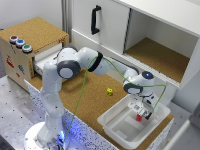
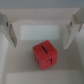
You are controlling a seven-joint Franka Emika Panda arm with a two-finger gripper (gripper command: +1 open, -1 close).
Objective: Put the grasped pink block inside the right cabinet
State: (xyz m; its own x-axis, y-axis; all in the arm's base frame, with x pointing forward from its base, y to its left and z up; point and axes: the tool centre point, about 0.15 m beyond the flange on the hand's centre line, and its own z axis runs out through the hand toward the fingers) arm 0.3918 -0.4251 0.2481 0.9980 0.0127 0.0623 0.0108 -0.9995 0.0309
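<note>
The pink block should be picked up next by its opposite sides with my gripper, so that it can go inside the open cabinet [image 1: 156, 56].
The pink block [image 1: 139, 118] is a small reddish cube lying on the floor of a white bin [image 1: 116, 125]. In the wrist view the block [image 2: 46, 54] sits on the white floor with dark marks on its faces. My gripper [image 1: 142, 111] hangs just above the block inside the bin. In the wrist view the gripper [image 2: 42, 35] is open, its fingers [image 2: 8, 31] spread wide on either side, not touching the block. The right cabinet [image 1: 156, 56], white-walled with a cork-brown floor, stands open at the back on the exterior view's right.
A small yellow cube [image 1: 109, 91] lies on the cork counter near the bin. A white door with a black handle [image 1: 95, 20] is beside the right cabinet. A cork-topped wooden box [image 1: 31, 35] with coloured buttons stands at the exterior view's left.
</note>
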